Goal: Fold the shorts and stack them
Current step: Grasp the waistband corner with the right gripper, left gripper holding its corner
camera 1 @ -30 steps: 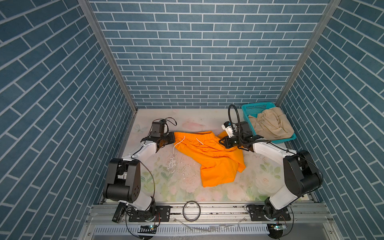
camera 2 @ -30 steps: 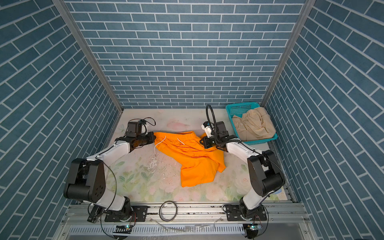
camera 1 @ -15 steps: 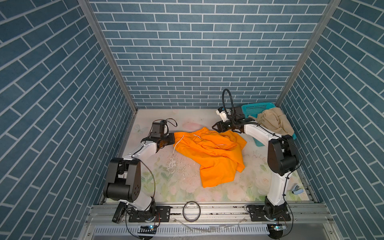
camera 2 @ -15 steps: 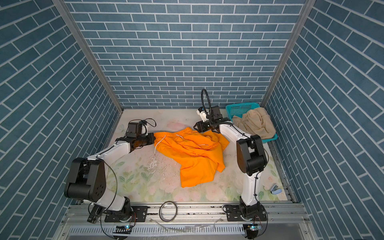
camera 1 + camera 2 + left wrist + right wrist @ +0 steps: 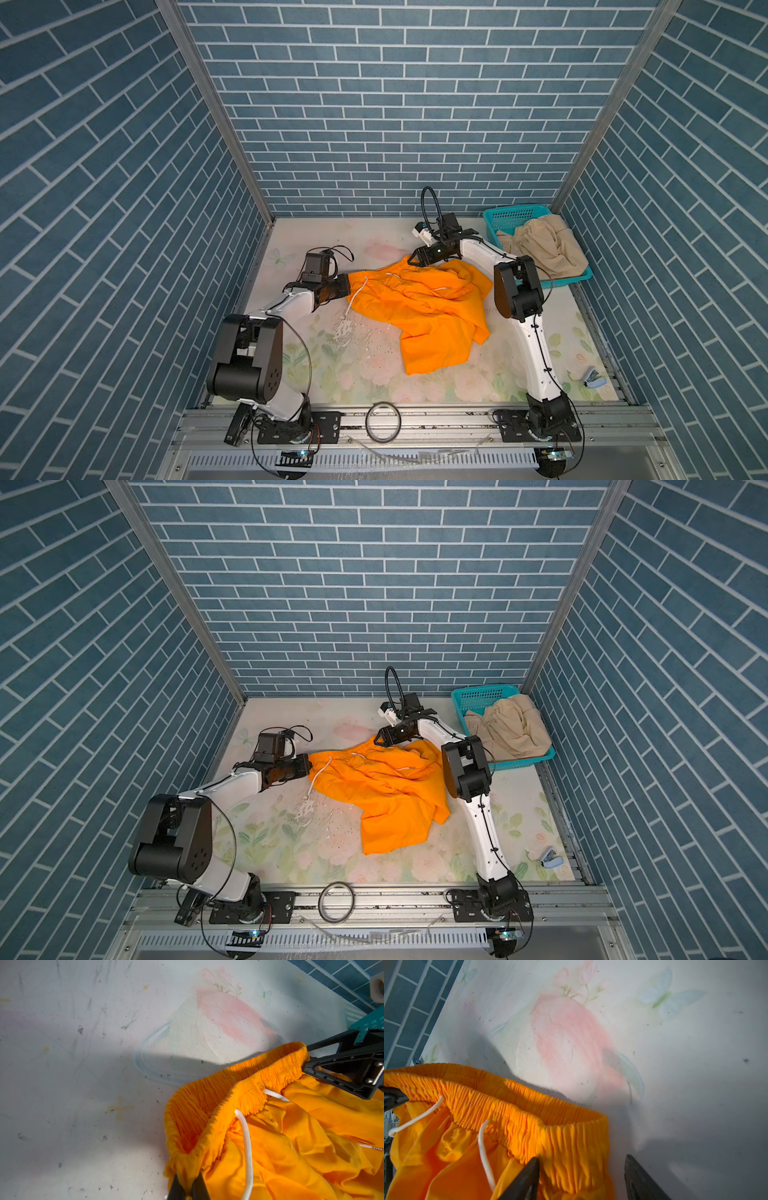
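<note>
My right gripper needs to pinch the orange shorts next by their waistband [image 5: 405, 262] [image 5: 574, 1144], opposite my left gripper, to spread the shorts.
The orange shorts [image 5: 428, 316] [image 5: 386, 787] lie crumpled mid-table, their elastic waistband stretched along the far side. My left gripper [image 5: 348, 286] [image 5: 309, 766] is shut on the waistband's left end; the left wrist view shows the cloth [image 5: 291, 1136] pinched in the left gripper [image 5: 188, 1186]. My right gripper [image 5: 411, 261] [image 5: 376, 739] [image 5: 581, 1169] stands open over the waistband's other end, with gathered cloth [image 5: 488, 1136] lying between its fingers. The beige shorts [image 5: 544, 249] [image 5: 507, 729] are heaped in the teal basket [image 5: 511, 210] [image 5: 478, 692].
The basket stands in the back right corner against the brick walls. A small blue stapler-like item [image 5: 592, 378] [image 5: 550, 856] lies front right. A black ring [image 5: 368, 419] rests on the front rail. White flecks [image 5: 345, 328] mark the floral mat.
My right gripper opened, let go of the orange cloth and swung back and left along the waistband. The shorts' right side has bunched up. The left gripper has moved slightly toward the front.
</note>
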Robot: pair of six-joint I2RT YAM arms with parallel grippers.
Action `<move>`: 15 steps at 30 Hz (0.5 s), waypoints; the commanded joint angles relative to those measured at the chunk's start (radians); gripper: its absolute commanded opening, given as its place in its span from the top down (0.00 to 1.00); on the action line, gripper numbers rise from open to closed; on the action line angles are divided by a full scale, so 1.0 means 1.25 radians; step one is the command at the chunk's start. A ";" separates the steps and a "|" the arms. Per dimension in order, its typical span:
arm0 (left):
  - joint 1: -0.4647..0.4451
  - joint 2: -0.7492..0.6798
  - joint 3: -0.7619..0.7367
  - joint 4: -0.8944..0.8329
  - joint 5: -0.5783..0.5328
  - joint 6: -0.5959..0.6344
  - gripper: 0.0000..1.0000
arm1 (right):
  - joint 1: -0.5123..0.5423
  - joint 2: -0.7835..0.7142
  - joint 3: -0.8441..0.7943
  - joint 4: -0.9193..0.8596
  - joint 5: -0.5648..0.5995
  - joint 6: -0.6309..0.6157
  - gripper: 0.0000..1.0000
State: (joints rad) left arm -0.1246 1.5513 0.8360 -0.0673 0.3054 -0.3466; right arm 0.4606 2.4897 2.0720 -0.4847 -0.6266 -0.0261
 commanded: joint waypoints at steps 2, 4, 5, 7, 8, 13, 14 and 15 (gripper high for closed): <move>0.004 -0.003 -0.008 0.008 0.016 0.000 1.00 | 0.012 0.050 0.068 -0.021 -0.016 0.016 0.36; 0.003 -0.007 -0.010 0.008 0.017 0.001 1.00 | 0.017 0.062 0.093 -0.013 -0.010 0.028 0.37; 0.003 -0.009 -0.010 0.007 0.019 0.001 1.00 | 0.020 0.066 0.103 -0.010 0.000 0.032 0.37; 0.003 -0.012 -0.007 0.003 0.022 0.001 1.00 | 0.023 0.084 0.141 -0.034 -0.004 0.031 0.42; 0.003 -0.015 -0.006 -0.001 0.022 0.002 1.00 | 0.024 0.096 0.167 -0.053 -0.009 0.029 0.49; 0.003 -0.039 0.022 -0.039 0.012 0.020 1.00 | 0.024 0.092 0.208 -0.106 -0.040 0.019 0.97; 0.003 -0.041 0.044 -0.067 0.009 0.030 1.00 | 0.024 0.074 0.208 -0.109 -0.034 0.015 1.00; 0.003 -0.044 0.071 -0.092 0.004 0.039 1.00 | 0.024 0.049 0.207 -0.113 -0.026 0.009 1.00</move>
State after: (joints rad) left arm -0.1246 1.5303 0.8570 -0.1127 0.3153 -0.3347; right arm 0.4889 2.6049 2.3123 -0.5686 -0.6479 0.0154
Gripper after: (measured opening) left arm 0.071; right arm 0.066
